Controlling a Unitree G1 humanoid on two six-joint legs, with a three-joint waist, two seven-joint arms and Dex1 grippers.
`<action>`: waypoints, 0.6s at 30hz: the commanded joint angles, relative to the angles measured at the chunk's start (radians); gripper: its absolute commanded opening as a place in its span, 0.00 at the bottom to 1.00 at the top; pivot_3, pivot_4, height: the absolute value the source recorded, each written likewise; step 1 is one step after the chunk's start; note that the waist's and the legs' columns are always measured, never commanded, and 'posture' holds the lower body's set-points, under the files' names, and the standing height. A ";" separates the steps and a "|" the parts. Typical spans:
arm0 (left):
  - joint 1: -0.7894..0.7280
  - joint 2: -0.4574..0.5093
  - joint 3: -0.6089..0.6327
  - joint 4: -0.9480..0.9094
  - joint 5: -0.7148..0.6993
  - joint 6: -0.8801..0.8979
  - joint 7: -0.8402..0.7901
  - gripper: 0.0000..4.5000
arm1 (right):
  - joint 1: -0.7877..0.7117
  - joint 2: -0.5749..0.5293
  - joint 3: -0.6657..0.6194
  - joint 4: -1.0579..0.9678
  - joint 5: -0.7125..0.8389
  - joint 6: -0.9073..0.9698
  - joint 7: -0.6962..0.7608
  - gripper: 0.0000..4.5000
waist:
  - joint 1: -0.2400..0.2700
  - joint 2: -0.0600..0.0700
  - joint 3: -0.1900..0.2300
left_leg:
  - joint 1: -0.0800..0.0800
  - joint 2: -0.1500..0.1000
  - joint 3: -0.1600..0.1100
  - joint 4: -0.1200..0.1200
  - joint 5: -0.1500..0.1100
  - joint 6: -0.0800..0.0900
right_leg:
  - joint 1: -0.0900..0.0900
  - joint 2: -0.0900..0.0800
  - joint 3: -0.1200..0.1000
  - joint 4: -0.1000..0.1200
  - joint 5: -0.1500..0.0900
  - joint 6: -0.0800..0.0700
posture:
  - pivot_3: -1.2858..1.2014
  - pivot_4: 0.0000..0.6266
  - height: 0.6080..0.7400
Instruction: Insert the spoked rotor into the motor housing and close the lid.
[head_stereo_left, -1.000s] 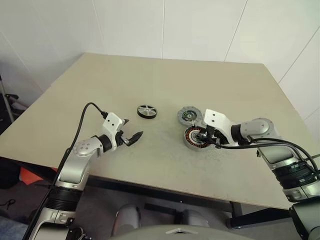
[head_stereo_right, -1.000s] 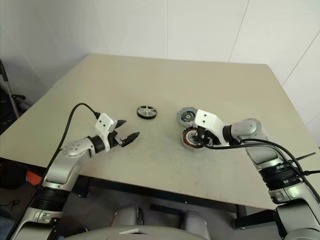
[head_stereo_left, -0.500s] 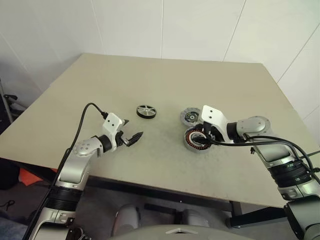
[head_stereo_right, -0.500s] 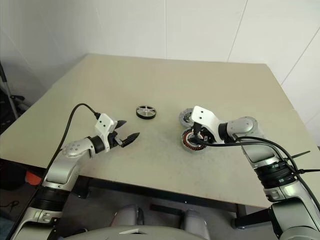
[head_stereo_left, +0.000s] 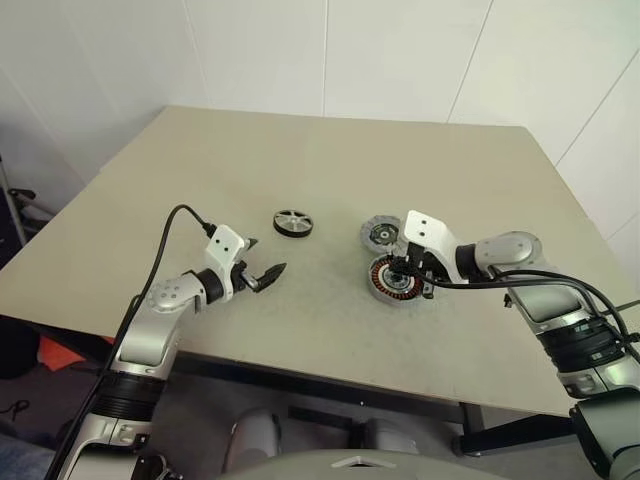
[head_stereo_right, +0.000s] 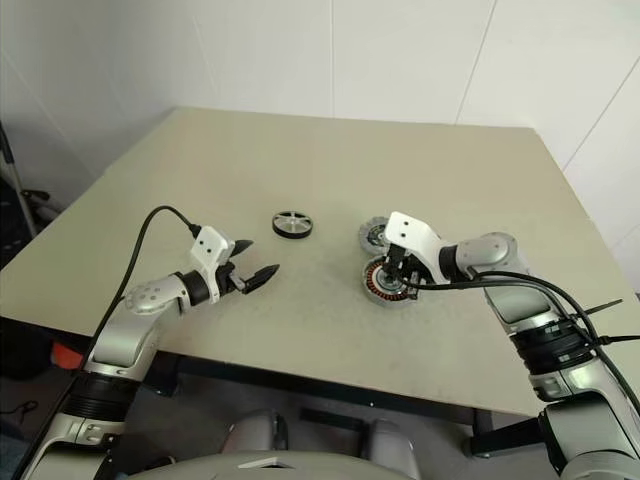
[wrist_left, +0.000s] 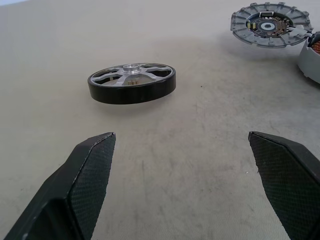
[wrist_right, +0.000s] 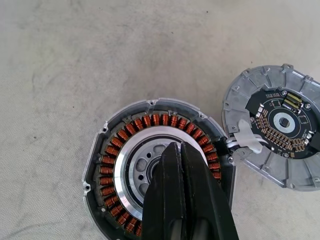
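Observation:
My left gripper reaches the spoked rotor and grabs its black rim (head_stereo_left: 293, 232) next, which leaves the rotor's stem free to enter the motor housing (head_stereo_left: 395, 282).
The spoked rotor (head_stereo_left: 293, 222), a black wheel with silvery spokes, lies flat on the table just beyond my left gripper (head_stereo_left: 266, 257), which is open and empty; the left wrist view shows the rotor (wrist_left: 132, 82) ahead of the spread fingers. To the right lies the motor housing (head_stereo_left: 395, 282) with its ring of copper windings (wrist_right: 150, 122) facing up. My right gripper (wrist_right: 175, 147) is shut with nothing in it, its tips over the housing's inner ring. The lid (wrist_right: 280, 132) lies beside the housing, inner side up, joined to it by a short white wire (wrist_right: 247, 142).
All parts rest on a beige table (head_stereo_left: 450, 170) that stands against a white wall. The table's front edge runs just below both arms. A black cable (head_stereo_left: 170, 235) loops off my left forearm.
My right gripper's fingers have closed together above the housing. The left arm and the rotor have kept still.

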 joint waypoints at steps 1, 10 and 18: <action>-0.023 0.006 0.012 -0.009 -0.002 -0.025 -0.002 1.00 | 0.006 -0.021 0.003 -0.008 -0.014 -0.024 0.001 0.01 | 0.000 0.000 0.000 | 0.000 0.000 0.000 0.000 0.000 0.000 | 0.000 0.000 0.000 0.000 0.000 0.000 | 0.52 0.00 1.00; -0.025 0.004 0.009 -0.009 -0.001 -0.025 -0.003 1.00 | 0.037 -0.014 0.020 0.071 -0.039 -0.061 -0.010 0.01 | -0.002 -0.001 -0.001 | 0.009 0.000 0.000 0.000 0.000 0.000 | 0.009 0.000 0.000 0.000 -0.004 0.007 | 0.52 0.00 1.00; -0.025 0.003 0.009 -0.006 -0.001 -0.025 -0.006 1.00 | 0.010 -0.023 -0.023 -0.018 0.014 -0.037 0.022 0.01 | -0.001 -0.001 -0.001 | 0.016 0.000 0.000 0.000 0.000 0.000 | 0.017 0.000 0.000 -0.004 -0.004 0.008 | 0.52 0.00 1.00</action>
